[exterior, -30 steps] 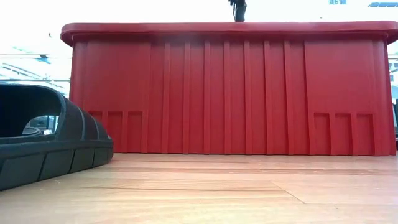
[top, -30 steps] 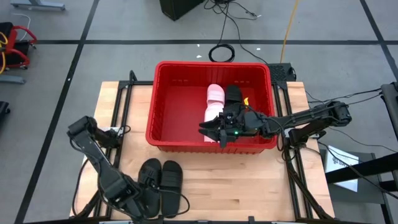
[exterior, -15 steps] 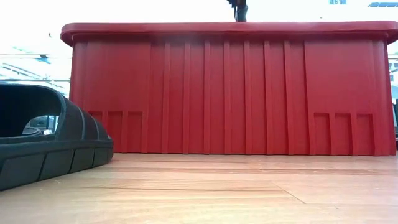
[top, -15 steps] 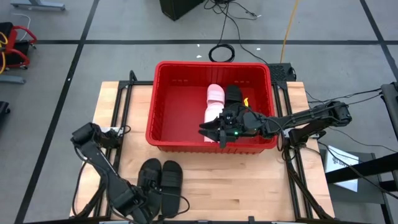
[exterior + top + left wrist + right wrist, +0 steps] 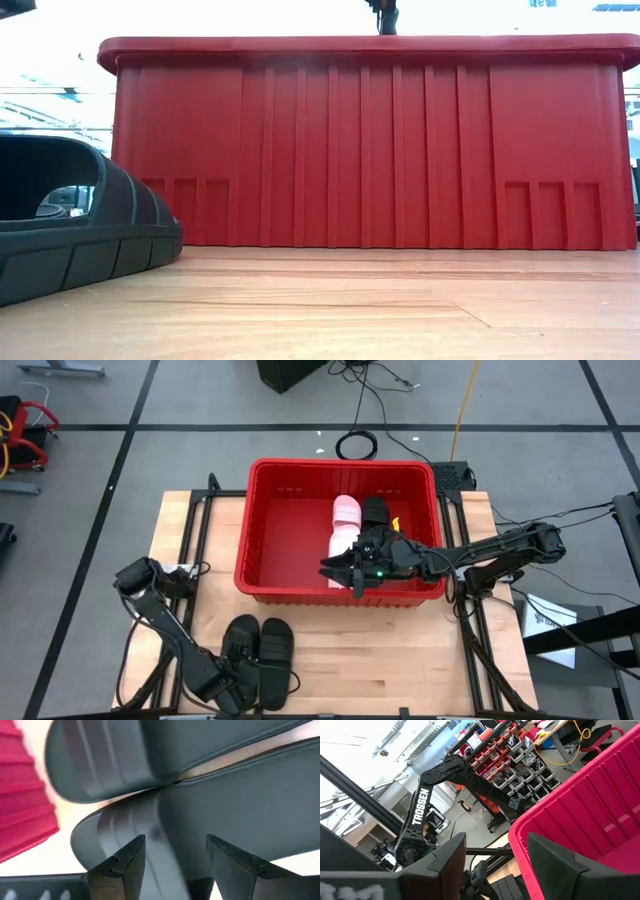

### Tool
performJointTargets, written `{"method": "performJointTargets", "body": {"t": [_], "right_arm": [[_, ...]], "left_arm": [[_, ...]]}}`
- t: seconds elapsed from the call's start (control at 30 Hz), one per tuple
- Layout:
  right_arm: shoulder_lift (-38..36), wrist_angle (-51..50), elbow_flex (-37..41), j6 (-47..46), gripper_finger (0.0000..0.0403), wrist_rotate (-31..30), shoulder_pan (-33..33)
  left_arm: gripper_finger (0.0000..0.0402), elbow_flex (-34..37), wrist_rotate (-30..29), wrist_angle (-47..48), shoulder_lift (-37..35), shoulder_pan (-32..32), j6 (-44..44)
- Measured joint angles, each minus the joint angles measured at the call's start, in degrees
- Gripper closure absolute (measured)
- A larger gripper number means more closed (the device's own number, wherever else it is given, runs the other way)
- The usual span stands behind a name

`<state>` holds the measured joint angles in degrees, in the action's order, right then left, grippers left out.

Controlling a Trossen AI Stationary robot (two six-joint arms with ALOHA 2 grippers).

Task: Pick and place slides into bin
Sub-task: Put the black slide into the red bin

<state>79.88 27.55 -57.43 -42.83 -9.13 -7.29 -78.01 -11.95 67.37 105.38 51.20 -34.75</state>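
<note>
My left gripper grabs the black slide by its wide strap [image 5: 238, 649] next, to carry it into the red bin.
Two black slides [image 5: 243, 645] [image 5: 277, 649] lie side by side, soles down, on the wooden table in front of the red bin [image 5: 270, 530]. One slide also shows in the low view [image 5: 80, 215]. My left gripper [image 5: 232, 678] is open at the left slide's strap; the wrist view [image 5: 175, 840] shows the slide [image 5: 240, 815] close before its fingers. In the bin lie a pink slide [image 5: 346, 520] and a black slide [image 5: 375, 513]. My right gripper [image 5: 338, 572] hangs open and empty over the bin's near wall. My left gripper stands open with its fingers at the strap of the left black slide [image 5: 165, 850], coming low from the table's near left. I cannot tell whether the fingers touch it. The slide lies flat on the table.
The bin [image 5: 370, 145] fills the table's far middle. A small yellow piece [image 5: 397, 522] is on my right arm, above the bin. Bare wood [image 5: 400, 660] lies to the right of the two slides. Cables and racks stand beyond the table.
My left arm has folded lower, and its gripper has come down, closer in on the strap of the left black slide. The slides and my right gripper have kept still.
</note>
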Motion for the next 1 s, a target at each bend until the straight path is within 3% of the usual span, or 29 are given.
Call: {"method": "performJointTargets", "body": {"t": [0.13, 0.4, 0.73, 0.83, 1.0], "right_arm": [[0.0, 0.0, 0.0, 0.0, 0.0202, 0.0, 0.0], [0.0, 0.0, 0.0, 0.0, 0.0202, 0.0, 0.0], [0.0, 0.0, 0.0, 0.0, 0.0202, -0.2, 0.0], [0.0, 0.0, 0.0, 0.0, 0.0202, -0.2, 0.0], [0.0, 0.0, 0.0, 0.0, 0.0202, -0.3, 0.0]], "left_arm": [[0.0199, 1.9, -3.3, -0.2, 0.0, -0.2, -2.0], [0.0199, 7.0, -4.2, -4.5, -0.1, -0.1, -1.5], [0.0204, 8.1, -7.9, -1.1, 0.0, -1.2, -2.7], [0.0232, 8.1, -7.9, -0.9, 0.0, -1.5, -2.2], [0.0318, 8.1, -7.8, -0.6, 0.0, -1.6, -1.8]]}}
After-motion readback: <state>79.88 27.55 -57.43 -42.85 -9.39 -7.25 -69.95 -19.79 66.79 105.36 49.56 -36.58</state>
